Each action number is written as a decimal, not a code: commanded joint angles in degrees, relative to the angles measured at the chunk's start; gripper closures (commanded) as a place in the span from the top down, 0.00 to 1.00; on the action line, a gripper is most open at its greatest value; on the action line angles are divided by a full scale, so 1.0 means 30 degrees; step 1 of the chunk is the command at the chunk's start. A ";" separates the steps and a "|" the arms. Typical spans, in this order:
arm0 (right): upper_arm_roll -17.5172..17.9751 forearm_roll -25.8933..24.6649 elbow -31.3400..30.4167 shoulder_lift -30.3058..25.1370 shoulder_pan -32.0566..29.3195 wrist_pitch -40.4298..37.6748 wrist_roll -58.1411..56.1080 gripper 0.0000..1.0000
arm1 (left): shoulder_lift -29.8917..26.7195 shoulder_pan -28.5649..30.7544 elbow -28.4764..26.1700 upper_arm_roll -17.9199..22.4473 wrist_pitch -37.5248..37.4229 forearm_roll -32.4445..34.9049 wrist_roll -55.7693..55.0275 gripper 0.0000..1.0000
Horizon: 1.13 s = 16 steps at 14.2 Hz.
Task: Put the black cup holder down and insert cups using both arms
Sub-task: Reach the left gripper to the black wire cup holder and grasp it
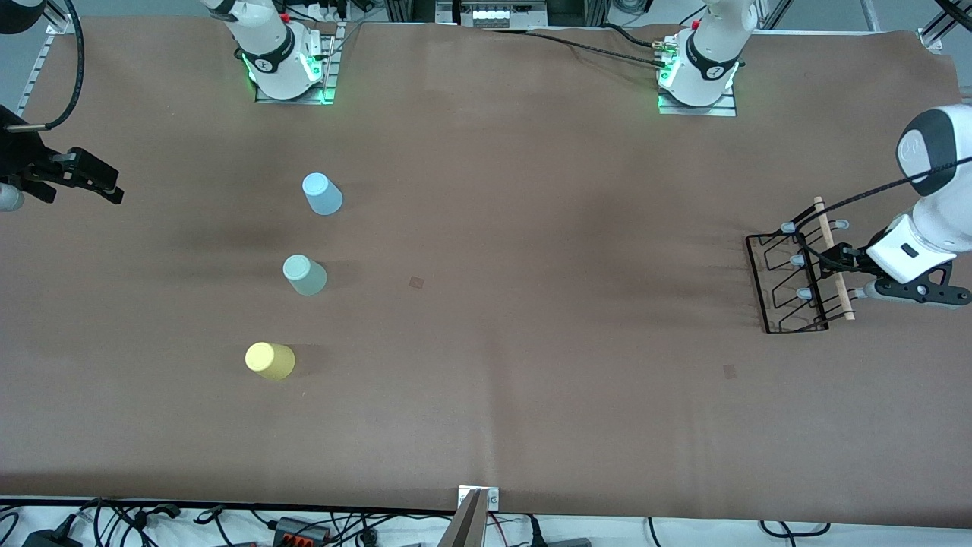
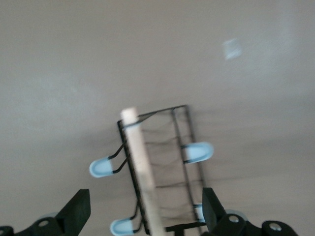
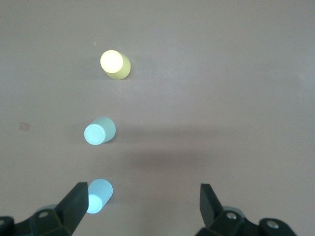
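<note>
The wooden rod looks thin and is a little below the wide-apart fingers of my left gripper. It isn't time to close yet: my left gripper should go lower first.
The black cup holder stands on the brown table at the left arm's end, its wooden rod on top. My left gripper is open just above it. In the left wrist view the gripper has the rod a little below its wide-apart fingers, not touching it. Three cups stand in a row toward the right arm's end: light blue, pale green, and yellow nearest the front camera. My right gripper is open and empty, up in the air past them; its wrist view shows all three cups.
The two arm bases stand along the table's edge farthest from the front camera. Small dark marks lie on the brown cover. Cables and plugs run below the table's near edge.
</note>
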 commanded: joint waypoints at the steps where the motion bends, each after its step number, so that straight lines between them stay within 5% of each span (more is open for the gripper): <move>1: 0.0034 -0.0039 -0.0243 -0.0243 0.0014 0.0134 0.0065 1.00 | -0.0066 0.0352 -0.1078 -0.0150 0.0702 0.0256 0.0405 1.00; 5: 0.0034 -0.0010 -0.0243 -0.0155 0.0014 0.0134 0.0065 1.00 | 0.0287 0.0763 -0.1167 -0.0150 0.0703 0.0256 0.0376 0.67; 9: 0.0034 -0.0039 -0.0243 -0.0155 0.0014 0.0163 0.0065 1.00 | 0.0259 0.0764 -0.1167 -0.0179 0.0498 0.0168 0.0112 0.58; 16: 0.0034 -0.0039 -0.0243 -0.0155 0.0014 0.0134 0.0065 1.00 | 0.0171 0.0588 -0.1050 -0.0208 -0.0322 0.0168 -0.1031 0.11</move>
